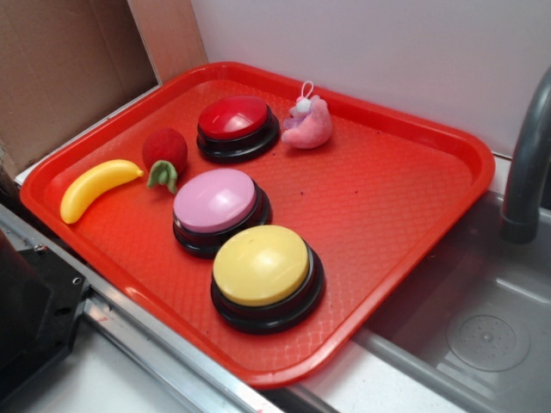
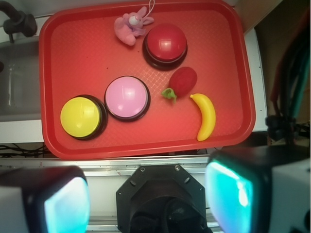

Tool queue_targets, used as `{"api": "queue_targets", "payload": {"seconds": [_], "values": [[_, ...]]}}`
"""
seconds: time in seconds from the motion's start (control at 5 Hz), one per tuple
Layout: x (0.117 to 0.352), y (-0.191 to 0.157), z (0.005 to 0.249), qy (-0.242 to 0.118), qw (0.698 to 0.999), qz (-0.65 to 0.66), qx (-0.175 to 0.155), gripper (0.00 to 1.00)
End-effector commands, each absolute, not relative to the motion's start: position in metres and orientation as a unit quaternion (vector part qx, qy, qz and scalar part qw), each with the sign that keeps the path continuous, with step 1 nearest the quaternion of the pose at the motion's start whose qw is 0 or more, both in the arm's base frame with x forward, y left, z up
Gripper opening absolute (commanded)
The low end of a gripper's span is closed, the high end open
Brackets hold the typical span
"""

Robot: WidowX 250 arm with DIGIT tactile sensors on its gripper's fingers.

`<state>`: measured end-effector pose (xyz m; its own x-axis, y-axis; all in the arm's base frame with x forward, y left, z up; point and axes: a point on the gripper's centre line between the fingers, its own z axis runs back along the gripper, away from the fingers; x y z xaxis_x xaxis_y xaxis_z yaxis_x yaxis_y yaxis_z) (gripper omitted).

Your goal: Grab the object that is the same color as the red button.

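Note:
The object that matches the red button (image 1: 235,118) needs to be picked out, so my gripper will grab its fuzzy red body (image 1: 164,150) next.
The object is a small fuzzy red toy fruit (image 1: 164,149) (image 2: 183,81) with green leaves, lying on the red tray (image 1: 387,198) (image 2: 77,53) between the yellow banana and the red button. The red button (image 1: 235,118) (image 2: 166,42), a dark-red dome on a black base, stands at the tray's back. My gripper (image 2: 148,199) is open and holds nothing. It hangs high above the robot's black base, off the tray's near edge. Its teal pads (image 2: 228,194) frame the bottom of the wrist view. The exterior view does not show the gripper.
A pink-domed button (image 1: 215,200) (image 2: 127,96) and a yellow-domed button (image 1: 261,264) (image 2: 81,116) stand on the tray. A yellow toy banana (image 1: 90,188) (image 2: 206,115) and a pink plush toy (image 1: 308,122) (image 2: 130,24) lie there too. A sink with a grey faucet (image 1: 525,163) adjoins the tray.

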<state>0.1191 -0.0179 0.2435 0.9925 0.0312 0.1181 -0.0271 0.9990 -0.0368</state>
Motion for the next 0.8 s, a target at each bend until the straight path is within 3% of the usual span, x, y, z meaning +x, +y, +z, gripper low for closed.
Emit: {"api": "queue_targets", "payload": {"seconds": [0.0,0.4,0.6], "values": [[0.119,-0.018,0.244,-0.059,0.998,0.015,-0.018,1.00],[0.144,-0.007,0.223,-0.089,0.990,0.108,-0.007,1.00],[0.162,0.004,0.201,-0.086,0.980,0.177,-0.018,1.00]]}}
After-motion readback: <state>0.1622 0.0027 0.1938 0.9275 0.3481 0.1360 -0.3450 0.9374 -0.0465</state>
